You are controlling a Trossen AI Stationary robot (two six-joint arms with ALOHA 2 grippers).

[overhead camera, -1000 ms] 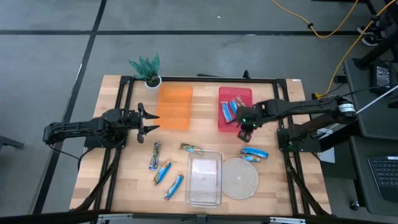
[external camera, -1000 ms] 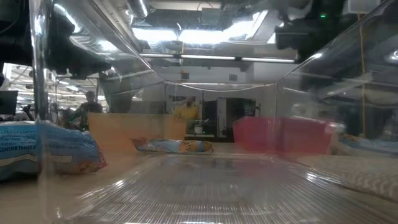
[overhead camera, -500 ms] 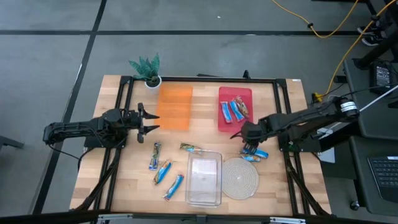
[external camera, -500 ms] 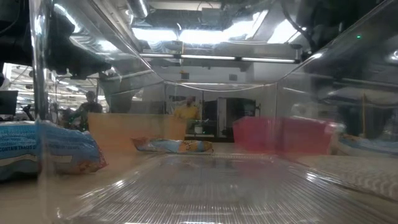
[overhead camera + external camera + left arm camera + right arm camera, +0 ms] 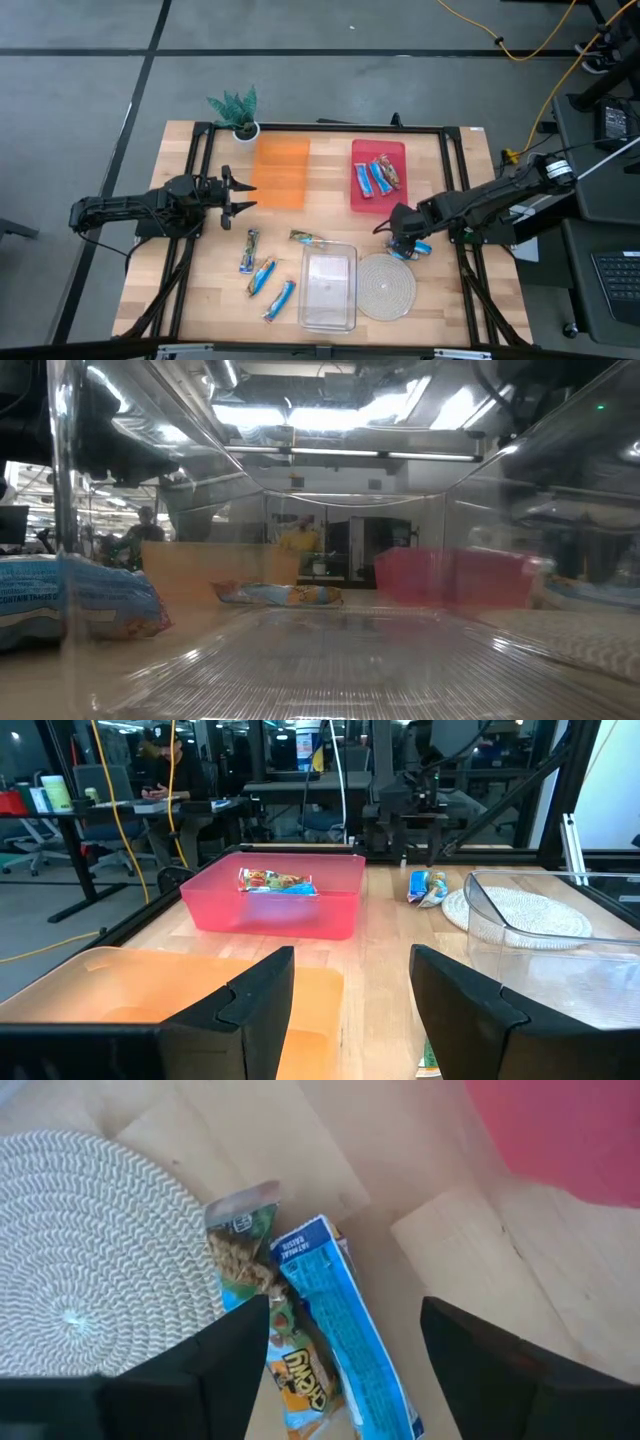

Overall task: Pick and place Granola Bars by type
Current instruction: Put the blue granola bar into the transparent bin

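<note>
My right gripper needs to go lower before it closes on the blue bar (image 5: 335, 1335). My fingers are above the bar in the wrist view, so they would miss it if I closed now.
My right gripper (image 5: 402, 243) (image 5: 345, 1380) points down, open, over two Granola Bars lying beside the woven mat. Its fingers stand on either side of a blue bar (image 5: 335, 1335) (image 5: 423, 247) without touching it. A second bar (image 5: 243, 1245), with a green end, lies against the blue one and against the mat's edge. Three more bars (image 5: 374, 176) lie in the red tray (image 5: 360, 203). Several bars (image 5: 263, 274) lie on the wood left of the clear tray, and another bar (image 5: 308, 238) lies at that tray's far edge. My left gripper (image 5: 240, 195) (image 5: 350, 1010) waits open and level beside the orange tray (image 5: 280, 170).
The clear tray (image 5: 329, 290) stands near the table's front edge, with the round woven mat (image 5: 387, 288) to its right. A small potted plant (image 5: 238, 110) stands at the far left corner. Bare wood lies between the trays and the mat.
My right gripper has gone from the red tray's near edge toward the table's near edge and down, and now stands over the blue bar beside the mat. Three bars now show in the red tray where the gripper stood.
</note>
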